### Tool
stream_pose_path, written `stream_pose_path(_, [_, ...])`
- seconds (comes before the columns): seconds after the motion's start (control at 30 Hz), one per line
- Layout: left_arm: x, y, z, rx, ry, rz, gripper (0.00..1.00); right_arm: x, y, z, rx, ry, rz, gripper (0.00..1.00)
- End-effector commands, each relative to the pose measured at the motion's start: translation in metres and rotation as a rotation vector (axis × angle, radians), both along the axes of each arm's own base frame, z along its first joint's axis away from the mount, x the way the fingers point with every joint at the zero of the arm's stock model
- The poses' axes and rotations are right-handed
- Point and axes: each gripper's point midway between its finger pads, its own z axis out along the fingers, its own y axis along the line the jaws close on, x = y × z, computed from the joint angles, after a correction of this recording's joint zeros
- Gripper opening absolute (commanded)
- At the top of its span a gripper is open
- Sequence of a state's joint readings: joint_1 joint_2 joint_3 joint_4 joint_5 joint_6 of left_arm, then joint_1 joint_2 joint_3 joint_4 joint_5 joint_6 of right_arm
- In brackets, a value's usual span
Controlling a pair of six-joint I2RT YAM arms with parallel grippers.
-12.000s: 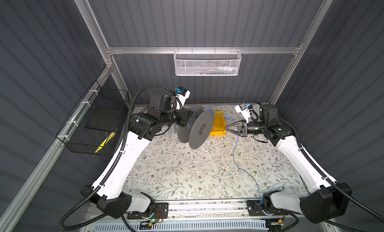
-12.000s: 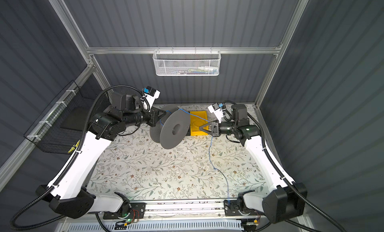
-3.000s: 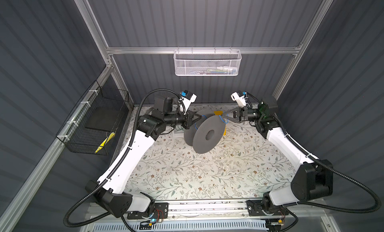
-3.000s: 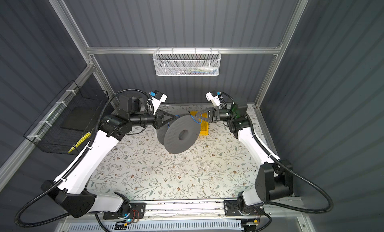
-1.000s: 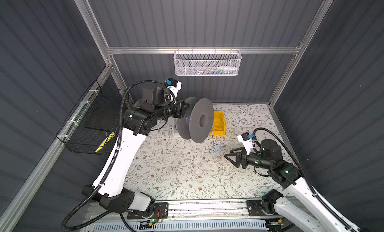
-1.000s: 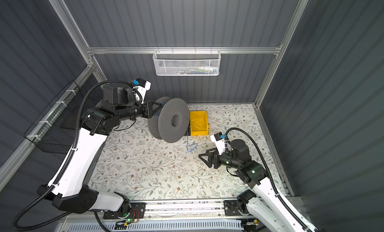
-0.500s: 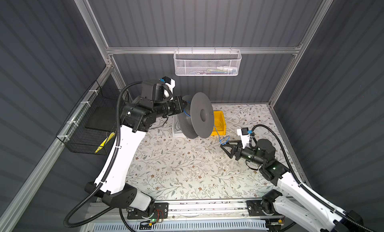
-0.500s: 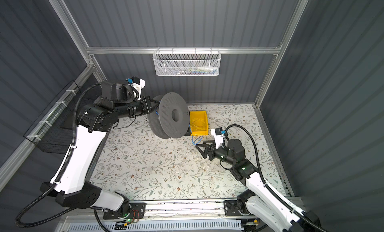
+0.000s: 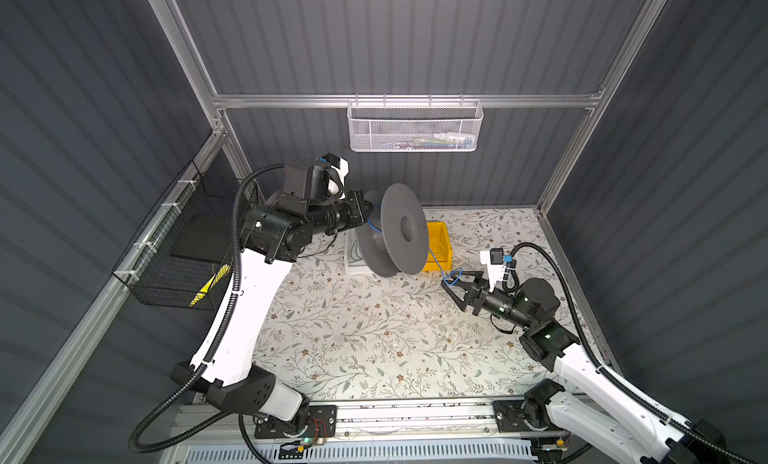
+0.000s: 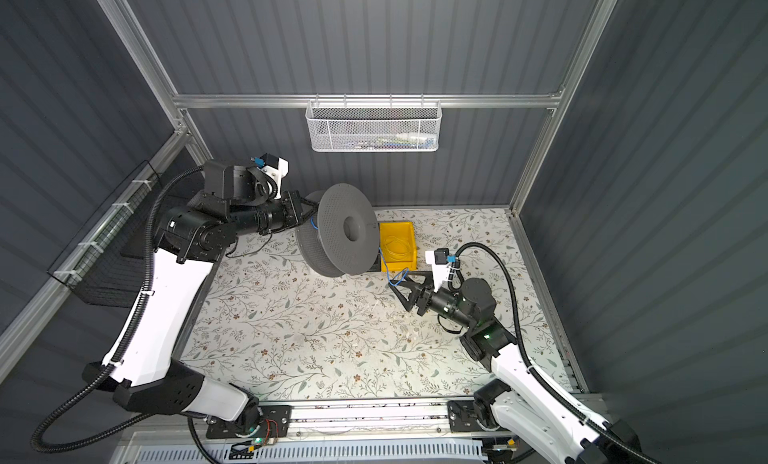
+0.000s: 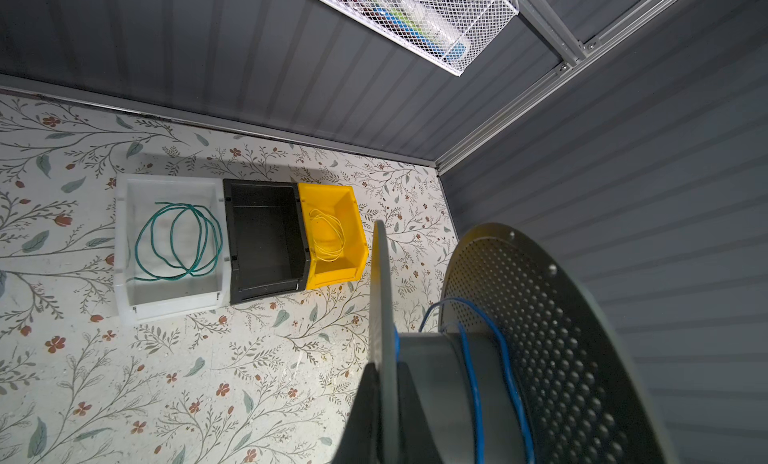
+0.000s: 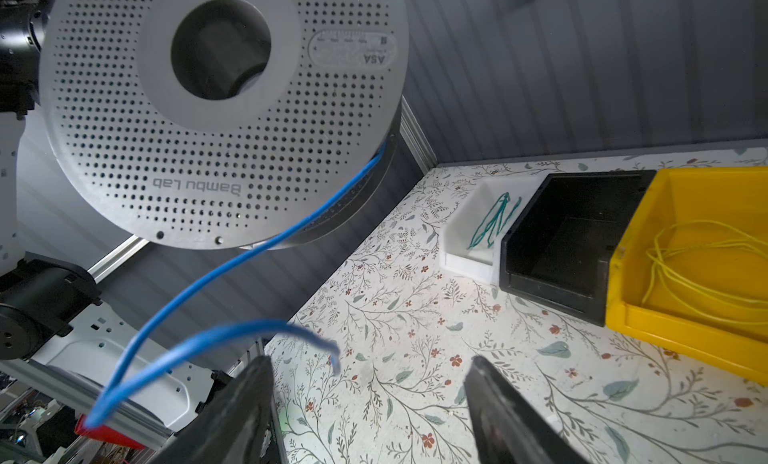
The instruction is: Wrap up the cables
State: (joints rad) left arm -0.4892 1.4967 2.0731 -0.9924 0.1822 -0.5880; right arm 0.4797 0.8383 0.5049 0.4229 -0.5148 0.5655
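Observation:
The right gripper grabs the blue cable near its loose end next. That leaves the part of the cable toward the spool free to wrap round the spool's middle.
My left gripper is shut on the rim of one flange of a grey perforated spool and holds it in the air at the back of the table. The blue cable lies in a few loose turns round the spool's hub. From the spool the cable hangs down and ends in a loose loop. My right gripper stands open at that loop, well above the table. In the right wrist view the cable's free end dangles between the fingers, close to one fingertip, and nothing is gripped.
Three bins stand in a row at the back under the spool: a white bin with a green wire, a black bin and a yellow bin with a yellow wire. A white mesh basket hangs on the back wall, a black wire basket on the left wall.
My right gripper has moved a little lower to the hanging cable loop and opened from fully shut. The left arm has shifted and turned the spool slightly.

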Motion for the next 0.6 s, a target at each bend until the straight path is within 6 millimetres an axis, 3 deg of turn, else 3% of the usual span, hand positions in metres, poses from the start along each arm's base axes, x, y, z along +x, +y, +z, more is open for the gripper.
stream_pose_path(0.0, [-0.003,0.000,0.028,-0.060,-0.066,-0.002,0.00,0.012,-0.007,0.010,0.025,0.003,-0.051,0.75])
stream_pose_path(0.13, [-0.004,0.000,0.030,-0.063,-0.074,-0.008,0.00,0.020,0.007,0.016,0.035,0.014,0.012,0.77])
stream_pose_path(0.33, [-0.004,0.000,0.031,-0.065,-0.076,-0.010,0.00,0.032,0.017,0.023,0.054,-0.013,0.037,0.71])
stream_pose_path(0.57, [-0.003,0.000,0.032,-0.063,-0.083,-0.009,0.00,0.041,0.020,0.026,0.062,-0.005,0.035,0.33])
